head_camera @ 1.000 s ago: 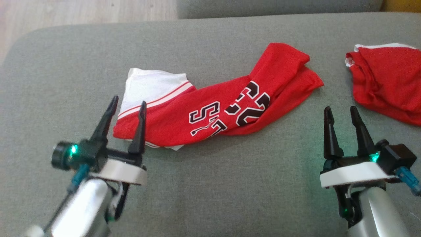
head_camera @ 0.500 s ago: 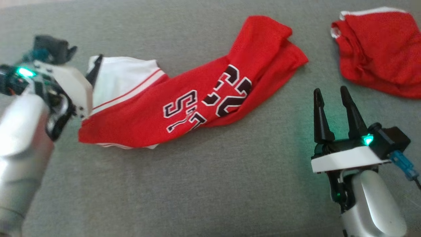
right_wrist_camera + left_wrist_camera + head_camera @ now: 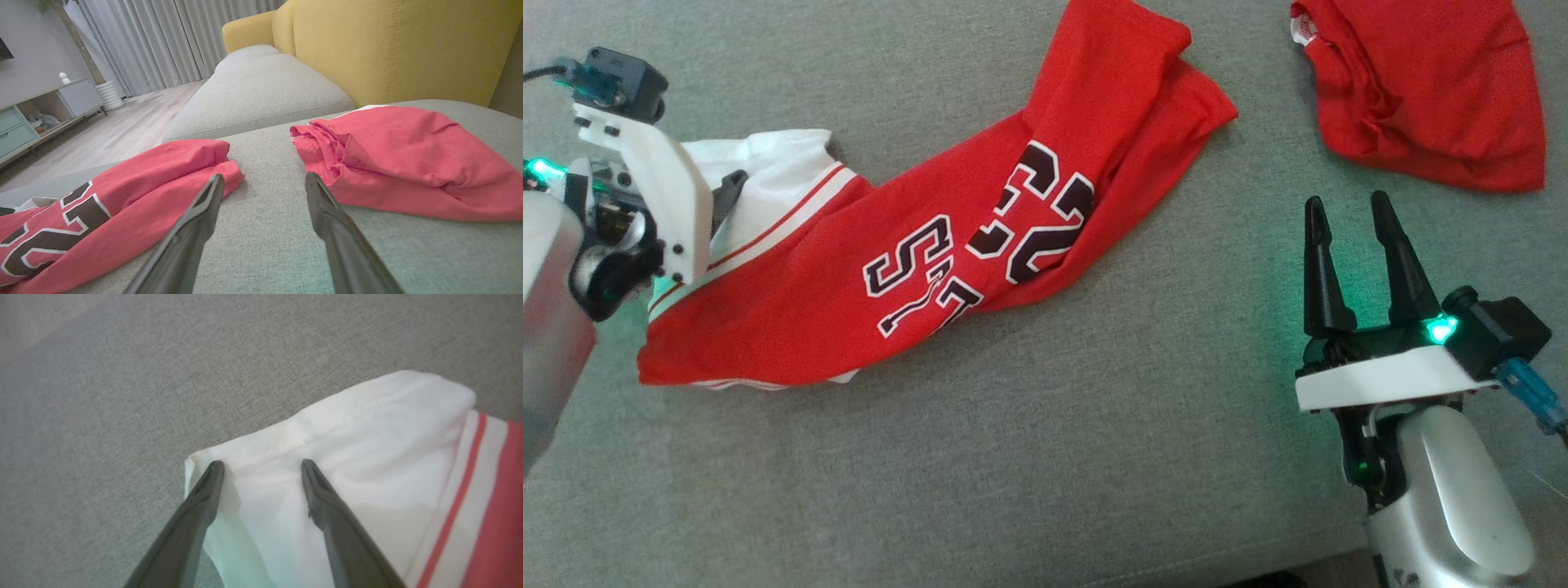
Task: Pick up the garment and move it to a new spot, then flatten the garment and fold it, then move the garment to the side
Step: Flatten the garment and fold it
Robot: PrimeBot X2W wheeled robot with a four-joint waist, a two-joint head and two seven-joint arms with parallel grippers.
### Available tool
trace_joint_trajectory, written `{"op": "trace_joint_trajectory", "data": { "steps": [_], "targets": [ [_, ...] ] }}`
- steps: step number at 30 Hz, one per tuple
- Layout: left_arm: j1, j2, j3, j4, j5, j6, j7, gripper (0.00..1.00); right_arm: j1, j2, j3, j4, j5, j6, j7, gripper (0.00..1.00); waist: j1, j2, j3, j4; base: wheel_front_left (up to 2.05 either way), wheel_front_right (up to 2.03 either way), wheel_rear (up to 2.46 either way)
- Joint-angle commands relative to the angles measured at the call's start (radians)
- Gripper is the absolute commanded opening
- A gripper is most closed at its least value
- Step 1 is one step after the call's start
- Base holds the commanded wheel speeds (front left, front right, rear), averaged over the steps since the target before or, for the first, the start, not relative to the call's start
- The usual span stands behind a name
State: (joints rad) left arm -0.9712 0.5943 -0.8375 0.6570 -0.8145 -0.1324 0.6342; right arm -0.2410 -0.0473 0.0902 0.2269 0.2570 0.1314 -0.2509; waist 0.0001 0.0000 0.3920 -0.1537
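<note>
The white sleeve (image 3: 776,176) lies loose with its hem a little raised, and next my left gripper needs to pinch the sleeve by its hem edge (image 3: 714,147).
The garment (image 3: 849,302) is a red jersey with black numbers and a white, red-striped end, lying rumpled and slantwise on the grey cushion (image 3: 1045,457). My left gripper (image 3: 261,467) points down at the white end (image 3: 367,457), open, with both fingertips at or just above the cloth near its hem; touch cannot be told. Its white wrist mount (image 3: 662,188) covers most of the fingers in the head view. My right gripper (image 3: 1347,204) stands open and empty over bare cushion, right of the jersey's red end (image 3: 122,192).
A second red garment (image 3: 1421,90) lies crumpled at the far right, just beyond my right gripper (image 3: 264,177). A yellow sofa back (image 3: 388,45) rises behind it. The cushion's front edge (image 3: 1258,576) runs along the lower right.
The head camera has tilted down, shifting the whole picture. My left arm swung from the near left to above the white end, fingers pointing down. The right gripper kept its place.
</note>
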Motion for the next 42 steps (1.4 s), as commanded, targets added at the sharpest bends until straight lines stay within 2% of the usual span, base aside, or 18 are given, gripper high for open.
{"op": "trace_joint_trajectory", "data": {
  "steps": [1, 2, 3, 4, 7, 10, 15, 21, 28, 35, 36, 38, 42],
  "targets": [
    [-0.018, 0.056, 0.02, -0.007, -0.006, 0.002, 0.015, 1.0, -0.017, -0.003, 0.022, -0.033, 0.008, -0.001, -0.011, 1.0, -0.0001, 0.0, 0.001, -0.001, 0.0, 0.0, 0.0],
    [-0.02, 0.062, 0.009, -0.007, -0.02, 0.002, 0.023, 1.0, -0.017, -0.003, 0.022, -0.033, 0.008, -0.001, -0.011, 1.0, -0.0001, 0.0, 0.002, -0.003, 0.0, 0.0, 0.0],
    [-0.021, 0.071, -0.011, -0.006, -0.048, 0.002, 0.039, 0.86, -0.018, -0.003, 0.022, -0.033, 0.007, -0.001, -0.011, 1.0, -0.0001, 0.0, 0.003, -0.005, 0.0, 0.0, 0.0],
    [-0.023, 0.075, -0.021, -0.007, -0.059, 0.002, 0.043, 0.0, -0.019, -0.003, 0.021, -0.033, 0.007, -0.001, -0.011, 1.0, -0.0001, 0.0, 0.003, -0.005, 0.0, 0.0, 0.0],
    [-0.041, 0.087, -0.039, -0.016, -0.067, 0.002, 0.001, 0.0, -0.02, -0.003, 0.017, -0.034, 0.007, -0.001, -0.011, 1.0, -0.0001, 0.0, 0.003, -0.005, 0.0, 0.0, 0.0],
    [-0.09, 0.089, -0.026, -0.002, -0.014, 0.005, -0.136, 0.0, -0.022, -0.003, 0.019, -0.034, 0.007, -0.001, -0.011, 1.0, -0.0001, 0.0, 0.005, -0.005, 0.0, 0.0, 0.0],
    [-0.196, 0.07, -0.006, 0.043, 0.106, 0.048, -0.401, 0.0, -0.028, -0.003, 0.028, -0.036, 0.016, -0.001, -0.011, 1.0, -0.0001, 0.0, 0.017, -0.013, 0.0, 0.0, 0.0],
    [-0.342, 0.046, -0.003, 0.119, 0.223, 0.091, -0.625, 0.0, -0.034, -0.003, 0.048, -0.038, 0.027, -0.001, -0.011, 1.0, -0.0001, 0.0, 0.042, -0.036, 0.0, 0.0, 0.0],
    [-0.482, 0.024, -0.029, 0.245, 0.324, 0.148, -0.729, 0.0, -0.045, -0.003, 0.073, -0.042, 0.045, -0.001, -0.011, 1.0, -0.0001, 0.0, 0.068, -0.078, 0.0, 0.0, 0.0],
    [-0.564, 0.021, -0.013, 0.405, 0.356, 0.285, -0.754, 0.01, -0.047, -0.003, 0.086, -0.049, 0.051, -0.001, -0.011, 1.0, -0.0001, 0.0, 0.087, -0.104, 0.0, 0.0, 0.0],
    [-0.568, 0.018, -0.009, 0.423, 0.355, 0.303, -0.76, 1.0, -0.047, -0.003, 0.086, -0.049, 0.05, -0.001, -0.011, 1.0, -0.0001, 0.0, 0.088, -0.105, 0.0, 0.0, 0.0],
    [-0.569, 0.006, -0.005, 0.447, 0.351, 0.319, -0.779, 1.0, -0.047, -0.003, 0.084, -0.05, 0.048, -0.001, -0.011, 1.0, -0.0001, 0.0, 0.089, -0.104, 0.0, 0.0, 0.0],
    [-0.558, -0.02, 0.0, 0.465, 0.338, 0.312, -0.815, 1.0, -0.047, -0.003, 0.074, -0.048, 0.042, -0.001, -0.011, 1.0, -0.0001, 0.0, 0.085, -0.091, 0.0, 0.0, 0.0]
  ]
}}
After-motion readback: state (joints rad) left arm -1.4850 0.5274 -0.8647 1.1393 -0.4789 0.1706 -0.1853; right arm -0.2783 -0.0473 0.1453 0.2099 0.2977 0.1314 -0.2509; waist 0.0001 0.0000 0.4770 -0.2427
